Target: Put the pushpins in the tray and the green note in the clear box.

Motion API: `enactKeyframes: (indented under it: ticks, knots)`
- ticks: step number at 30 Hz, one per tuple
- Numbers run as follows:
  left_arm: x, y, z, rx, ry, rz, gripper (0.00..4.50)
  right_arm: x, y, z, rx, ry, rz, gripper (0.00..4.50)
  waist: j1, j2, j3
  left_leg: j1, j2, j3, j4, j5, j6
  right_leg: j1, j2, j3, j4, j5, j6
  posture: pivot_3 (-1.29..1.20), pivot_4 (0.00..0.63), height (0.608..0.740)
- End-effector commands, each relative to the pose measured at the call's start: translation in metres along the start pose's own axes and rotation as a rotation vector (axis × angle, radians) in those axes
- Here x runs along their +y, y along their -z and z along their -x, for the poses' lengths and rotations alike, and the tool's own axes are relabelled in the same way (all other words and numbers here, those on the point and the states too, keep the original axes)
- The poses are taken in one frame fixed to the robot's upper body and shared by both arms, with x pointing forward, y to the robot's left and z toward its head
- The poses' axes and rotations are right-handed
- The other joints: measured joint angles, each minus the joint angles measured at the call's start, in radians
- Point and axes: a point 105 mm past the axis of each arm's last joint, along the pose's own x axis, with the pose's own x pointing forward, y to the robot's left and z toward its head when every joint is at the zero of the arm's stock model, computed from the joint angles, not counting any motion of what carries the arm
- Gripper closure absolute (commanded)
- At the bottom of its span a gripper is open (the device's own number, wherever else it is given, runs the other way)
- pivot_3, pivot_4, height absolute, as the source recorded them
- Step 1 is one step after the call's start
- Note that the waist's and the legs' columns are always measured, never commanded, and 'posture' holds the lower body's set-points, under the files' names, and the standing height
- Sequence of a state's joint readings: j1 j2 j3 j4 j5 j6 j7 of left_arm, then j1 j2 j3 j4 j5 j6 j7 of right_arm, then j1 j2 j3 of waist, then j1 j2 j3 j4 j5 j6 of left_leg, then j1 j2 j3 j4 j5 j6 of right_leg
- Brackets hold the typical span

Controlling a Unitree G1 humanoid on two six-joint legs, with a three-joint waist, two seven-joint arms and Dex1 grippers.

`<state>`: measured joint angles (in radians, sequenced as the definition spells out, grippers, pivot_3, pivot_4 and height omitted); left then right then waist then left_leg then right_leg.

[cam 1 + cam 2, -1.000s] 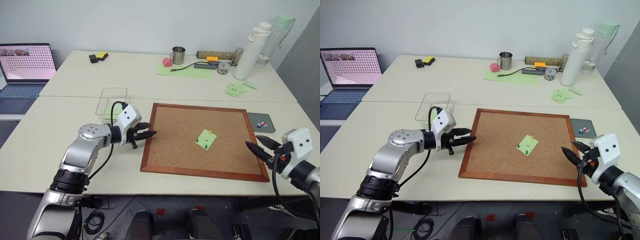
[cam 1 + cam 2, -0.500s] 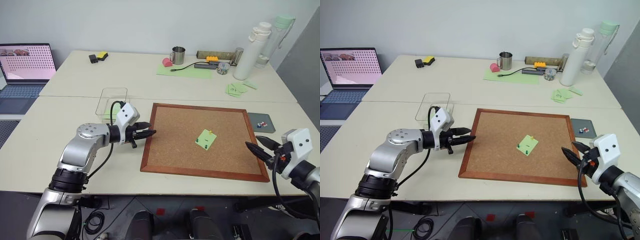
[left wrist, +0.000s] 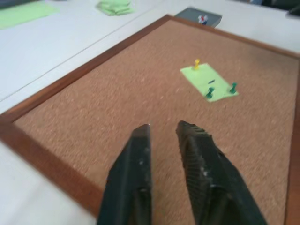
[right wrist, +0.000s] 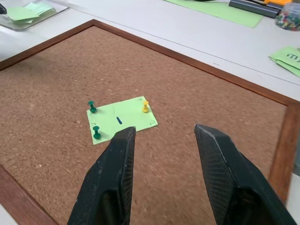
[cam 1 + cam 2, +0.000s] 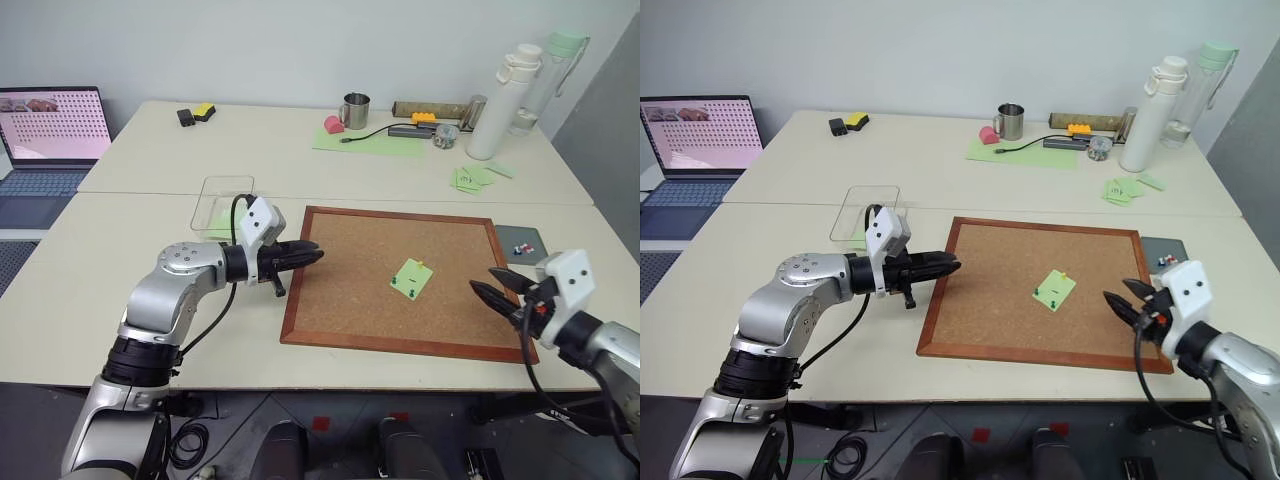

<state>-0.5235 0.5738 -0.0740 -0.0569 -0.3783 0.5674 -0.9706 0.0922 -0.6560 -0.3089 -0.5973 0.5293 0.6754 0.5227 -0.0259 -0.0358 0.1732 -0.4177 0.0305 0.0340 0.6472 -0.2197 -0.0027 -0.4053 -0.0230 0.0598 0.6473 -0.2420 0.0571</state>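
I will grab the yellow pushpin by its head (image 5: pixel 421 263) with my right gripper next. That will leave only the two green pushpins holding the green note (image 5: pixel 411 279).
The green note (image 5: pixel 411 276) lies on the corkboard (image 5: pixel 345 285), held by a yellow pushpin (image 4: pixel 146 106) and two green pushpins (image 4: pixel 92 107). The grey tray (image 5: pixel 522 245) sits just past the board's right edge with a few small pins in it. The clear box (image 5: pixel 225 205) stands off the board's far-left corner with green paper inside. My left gripper (image 5: pixel 308 256) hovers over the board's left frame, slightly open and holding nothing, pointing toward the note. My right gripper (image 5: pixel 484 281) is open over the board's right side, with the note ahead of it.
At the back of the table stand a metal mug (image 5: pixel 355 108), a white bottle (image 5: pixel 505 100), a large green sheet (image 5: pixel 370 142) and a cluster of green notes (image 5: pixel 475 177). A laptop (image 5: pixel 50 140) is at the far left.
My left gripper's fingers have moved closer together but are still apart, and it has shifted right over the board's left frame. My right gripper has moved left, over the board's right edge, still open.
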Motion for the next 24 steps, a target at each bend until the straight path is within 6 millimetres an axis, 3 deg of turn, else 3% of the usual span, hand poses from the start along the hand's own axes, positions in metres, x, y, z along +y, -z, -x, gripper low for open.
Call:
enactKeyframes:
  ticks: [1,6,14,17,24]
  knots:
    - [-0.015,-0.014,-0.009,-0.053,0.044,-0.032,4.47,0.003,-0.006,-0.018,-0.048,0.003,0.013,2.44,0.0,0.0,0.0,0.0,0.0,0.0,0.0,0.0,0.0,0.0,0.0,0.0,0.0,0.0,0.0,0.0,0.15,0.74]
    - [-0.028,-0.002,-0.028,-0.038,0.067,-0.059,4.49,0.014,0.001,-0.042,-0.048,-0.028,-0.004,2.44,0.001,0.0,0.0,0.0,0.0,0.0,0.0,0.0,0.0,0.0,0.0,0.0,0.0,0.0,0.0,0.0,0.15,0.74]
    - [-0.043,0.045,-0.055,0.09,0.078,-0.077,4.49,0.003,0.011,-0.076,-0.032,0.03,-0.025,2.44,0.0,0.0,0.0,0.0,0.0,0.001,0.0,0.0,0.0,-0.001,0.001,0.001,0.0,0.0,0.0,0.0,0.15,0.74]
    - [-0.047,0.062,-0.059,0.139,0.083,-0.07,4.49,0.01,0.014,-0.086,-0.038,-0.002,-0.052,2.44,0.0,0.0,0.0,0.0,0.0,0.001,0.0,0.0,0.0,-0.001,0.001,0.001,0.001,0.0,0.0,0.0,0.15,0.74]
    - [-0.053,0.068,-0.059,0.151,0.101,-0.058,4.49,0.01,0.022,-0.102,-0.03,0.003,-0.094,2.44,0.001,0.001,-0.001,0.0,0.0,0.001,0.0,0.0,0.0,-0.001,0.001,0.001,0.001,0.0,0.0,0.0,0.15,0.74]
